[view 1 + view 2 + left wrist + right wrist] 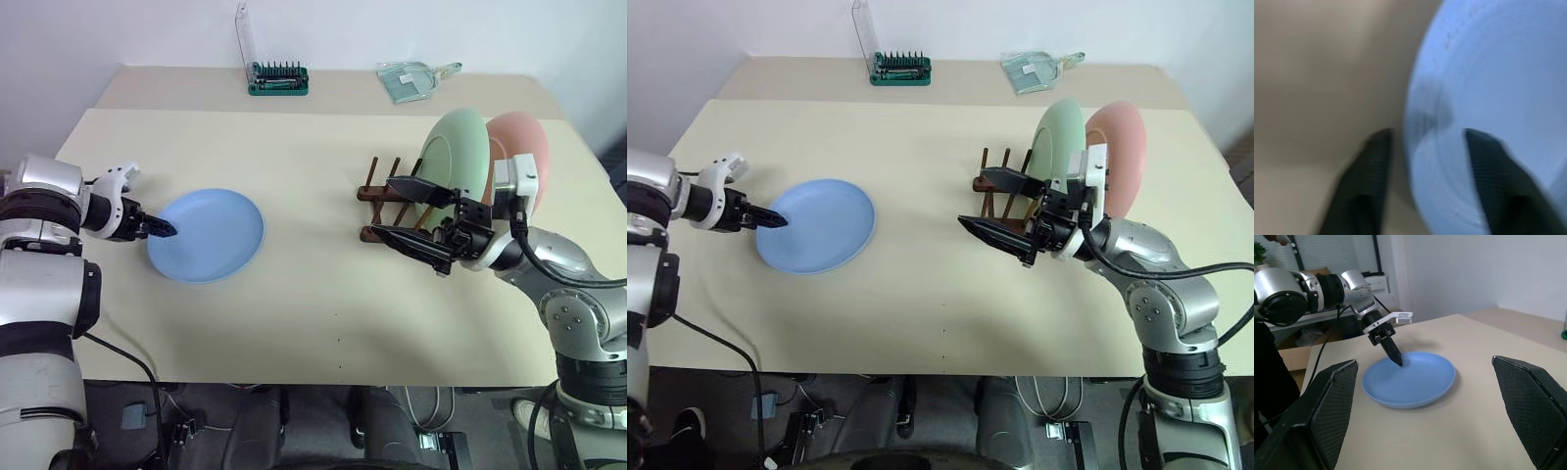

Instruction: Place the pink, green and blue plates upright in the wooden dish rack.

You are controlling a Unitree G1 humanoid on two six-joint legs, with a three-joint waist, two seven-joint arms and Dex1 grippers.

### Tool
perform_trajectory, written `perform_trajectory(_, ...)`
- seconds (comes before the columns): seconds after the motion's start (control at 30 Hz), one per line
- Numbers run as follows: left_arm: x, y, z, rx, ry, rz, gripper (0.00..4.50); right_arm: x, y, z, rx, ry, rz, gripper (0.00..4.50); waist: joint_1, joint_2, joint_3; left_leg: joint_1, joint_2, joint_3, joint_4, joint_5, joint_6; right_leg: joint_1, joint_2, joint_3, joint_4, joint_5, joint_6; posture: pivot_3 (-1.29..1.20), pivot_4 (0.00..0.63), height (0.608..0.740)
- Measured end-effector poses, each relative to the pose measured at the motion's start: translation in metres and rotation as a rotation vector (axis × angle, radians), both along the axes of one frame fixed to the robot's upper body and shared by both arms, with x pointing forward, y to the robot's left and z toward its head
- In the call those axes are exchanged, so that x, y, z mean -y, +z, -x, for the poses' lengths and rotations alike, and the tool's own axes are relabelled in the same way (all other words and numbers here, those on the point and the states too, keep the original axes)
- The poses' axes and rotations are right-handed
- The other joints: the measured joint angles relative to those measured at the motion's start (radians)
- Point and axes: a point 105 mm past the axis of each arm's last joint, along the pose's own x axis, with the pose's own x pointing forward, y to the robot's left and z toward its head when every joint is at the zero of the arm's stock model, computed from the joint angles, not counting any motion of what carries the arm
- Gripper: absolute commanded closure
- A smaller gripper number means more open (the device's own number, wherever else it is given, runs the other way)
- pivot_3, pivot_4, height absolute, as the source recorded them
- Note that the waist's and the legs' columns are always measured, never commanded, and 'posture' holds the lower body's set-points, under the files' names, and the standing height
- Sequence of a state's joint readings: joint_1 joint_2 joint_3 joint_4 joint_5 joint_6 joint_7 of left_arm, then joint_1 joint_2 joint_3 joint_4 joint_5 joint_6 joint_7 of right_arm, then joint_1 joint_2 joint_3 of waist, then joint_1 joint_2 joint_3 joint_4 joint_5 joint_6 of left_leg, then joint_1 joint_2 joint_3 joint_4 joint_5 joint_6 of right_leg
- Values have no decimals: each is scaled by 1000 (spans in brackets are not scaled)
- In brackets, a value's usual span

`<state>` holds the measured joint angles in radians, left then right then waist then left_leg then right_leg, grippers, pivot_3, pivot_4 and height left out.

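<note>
I should next use my right gripper to stand the blue plate upright in the wooden dish rack [377, 196], so I should grab the plate by its free rim [261, 231].
The blue plate [211, 235] lies flat on the left half of the table. My left gripper [168, 230] sits at its left rim, one finger [1366, 181] outside the rim and the other over the inside, closing on the blue plate. The green plate [456, 152] and the pink plate [524, 147] stand upright in the wooden dish rack [377, 196] at the right, pink behind green. My right gripper [387, 208] hovers just in front of the rack, pointing left toward the blue plate, jaws wide open and holding nothing.
A green screwdriver-bit case [278, 78] with its clear lid raised stands at the table's back edge. A small translucent dustpan with a handle [411, 78] lies at the back right. Bare tabletop [313, 294] lies between the blue plate and the rack.
</note>
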<state>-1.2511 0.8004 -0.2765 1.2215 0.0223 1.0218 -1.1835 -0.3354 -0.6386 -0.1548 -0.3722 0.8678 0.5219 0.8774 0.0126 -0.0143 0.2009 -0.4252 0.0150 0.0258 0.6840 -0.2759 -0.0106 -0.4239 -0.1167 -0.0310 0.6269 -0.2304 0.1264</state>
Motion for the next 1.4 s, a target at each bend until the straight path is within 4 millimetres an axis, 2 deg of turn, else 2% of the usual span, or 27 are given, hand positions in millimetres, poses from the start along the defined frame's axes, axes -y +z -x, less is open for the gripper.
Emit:
perform_trajectory(0.03,1,0,0,1,3,13,4452,1,-1,0,-4,-6,-1,0,0,0,0,0,0,0,0,0,0,0,0,0,0,0,0,0,150,740)
perform_trajectory(0.23,1,-4,0,22,52,84,4483,2,-1,0,-3,-20,-2,0,2,0,-1,1,0,-1,1,1,-1,0,-1,0,2,0,0,0,150,740)
perform_trajectory(0.37,8,5,-11,120,109,207,4483,-2,-1,-1,14,-29,20,0,1,-1,-1,1,0,-2,1,1,-2,0,-1,0,4,0,0,0,150,740)
perform_trajectory(0.47,20,29,-28,292,126,359,4483,-11,-3,-6,53,-53,38,0,-3,-3,0,0,0,-2,1,1,-2,-2,-1,0,4,0,0,0,150,740)
perform_trajectory(0.5,22,43,-33,374,132,421,4483,-15,-1,-9,85,-69,44,0,-5,-3,0,-1,0,-2,1,1,-2,-3,-1,0,4,0,0,0,150,740)
perform_trajectory(0.6,32,78,-41,613,102,567,4483,-26,2,-14,171,-110,43,0,-11,-2,-1,-1,0,-1,0,2,-3,-3,-1,0,4,0,0,0,150,740)
perform_trajectory(0.67,48,88,-41,714,76,659,4483,-36,6,-17,224,-123,31,0,-14,-2,-1,-1,0,-1,0,4,-7,-3,-1,0,5,0,0,0,150,740)
perform_trajectory(0.8,86,95,-40,842,87,802,4483,-60,12,-25,467,-183,142,0,-12,-4,-1,-1,0,-1,1,4,-7,-3,-1,0,4,0,0,0,150,740)
perform_trajectory(0.97,113,117,-36,1003,191,898,4483,-69,11,-41,722,-319,263,0,-13,-4,-1,-1,0,-1,1,5,-8,-3,-1,0,4,0,0,0,150,740)
perform_trajectory(1.03,119,122,-30,1048,233,904,4483,-72,13,-43,834,-361,304,0,-20,-4,-1,-1,0,-1,1,6,-10,-3,-1,1,4,0,0,0,150,740)
perform_trajectory(1.13,122,117,-25,1068,283,849,4483,-70,18,-47,1003,-428,389,0,-25,-4,-1,0,0,-1,0,7,-12,-3,-1,1,4,0,0,0,150,740)
perform_trajectory(1.27,139,115,-14,1070,301,814,4483,-65,17,-55,1204,-499,528,0,-23,-4,-1,0,0,-1,0,7,-12,-3,-1,1,3,0,0,0,150,740)
perform_trajectory(1.4,152,120,-8,1086,275,789,4483,-69,13,-55,1284,-498,565,0,-24,-4,-1,0,-1,-1,0,7,-12,-2,0,1,3,0,0,0,150,740)
